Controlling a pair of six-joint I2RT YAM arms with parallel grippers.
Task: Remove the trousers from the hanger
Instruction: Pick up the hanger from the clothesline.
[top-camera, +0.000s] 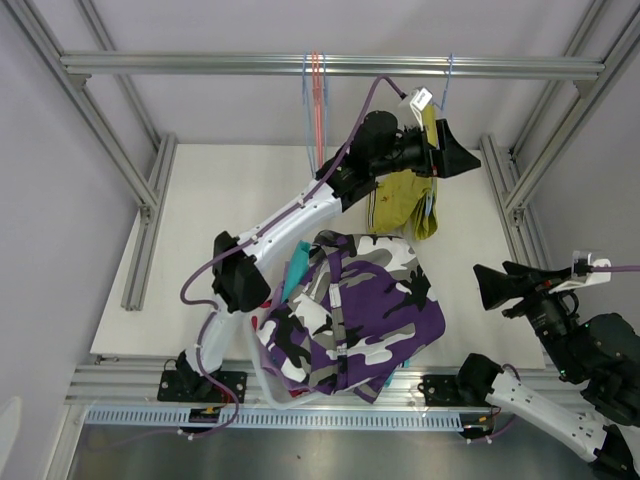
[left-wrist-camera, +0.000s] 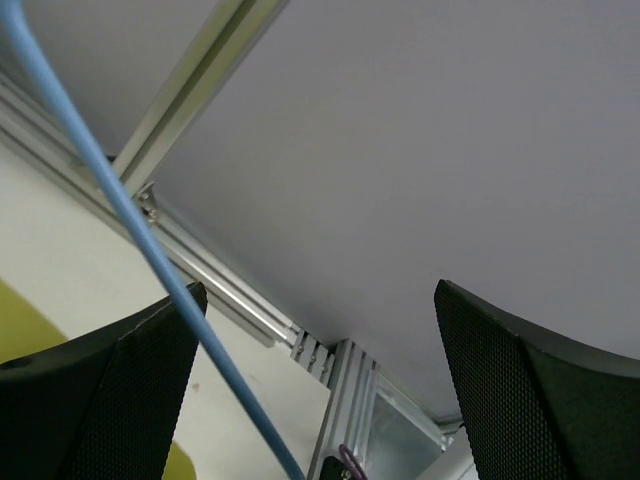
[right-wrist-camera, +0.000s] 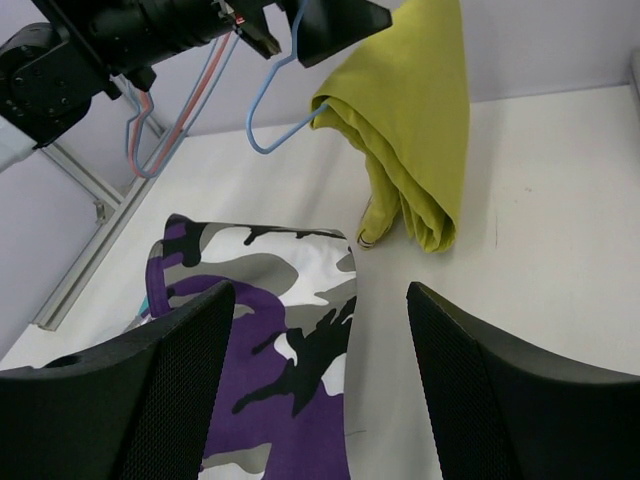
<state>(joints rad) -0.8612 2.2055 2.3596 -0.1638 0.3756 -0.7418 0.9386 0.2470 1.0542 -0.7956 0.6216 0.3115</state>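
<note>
Blue wire runs between my open fingers, toward the left in the wrist view. My left gripper would hold the hanger wire if it closed now, so I need to close.
The mustard yellow trousers (top-camera: 400, 198) hang folded over a blue hanger (top-camera: 446, 78) on the top rail, and their lower end reaches the table. My left gripper (top-camera: 455, 150) is raised beside that hanger, open. In the left wrist view the blue hanger wire (left-wrist-camera: 150, 250) runs between the fingers (left-wrist-camera: 110, 400), close to the left one. The right wrist view shows the yellow trousers (right-wrist-camera: 415, 130) draped on the blue hanger (right-wrist-camera: 275, 130). My right gripper (top-camera: 490, 290) hovers open and holds nothing at the right of the table. The camouflage trousers (top-camera: 350, 320) top a pile.
The pile lies in a white basket (top-camera: 268, 385) at the near edge, with teal cloth (top-camera: 293, 280) and red cloth (top-camera: 385, 385) showing under the camouflage pair. Empty red and blue hangers (top-camera: 317, 90) hang on the rail. Aluminium frame posts (top-camera: 505, 190) flank the table.
</note>
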